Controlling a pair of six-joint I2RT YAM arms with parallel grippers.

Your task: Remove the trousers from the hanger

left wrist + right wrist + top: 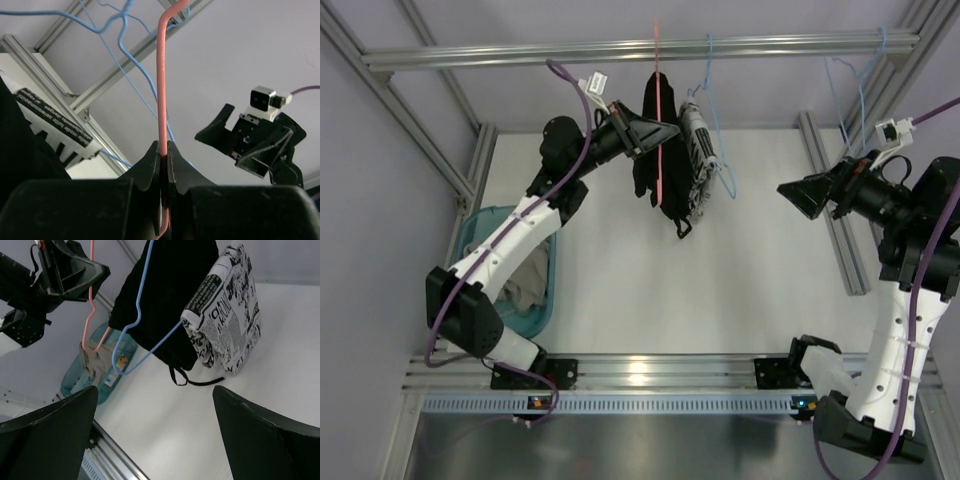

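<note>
Next, my right gripper grabs the pink hanger's upper wire near the hook, so that my left gripper removes the trousers [655, 160].
The black trousers [655, 160] hang from the pink hanger [658, 90] under the top rail. My left gripper [667, 128] is shut on the hanger's wire; in the left wrist view its jaws [164, 150] pinch the pink wire [161, 75]. In the right wrist view the trousers [170, 290] hang with a drawstring [192, 381] dangling, and the hanger's corner [92, 342] sticks out at their left. My right gripper [798, 195] is open and empty, to the right of the trousers and apart from them; it points left toward the hanging clothes.
A black-and-white patterned garment [698, 150] hangs on a light blue hanger [135, 325] right beside the trousers. Another blue hanger [855, 80] hangs at the right. A teal basket [535, 310] holding grey-beige cloth [525, 280] stands at the left.
</note>
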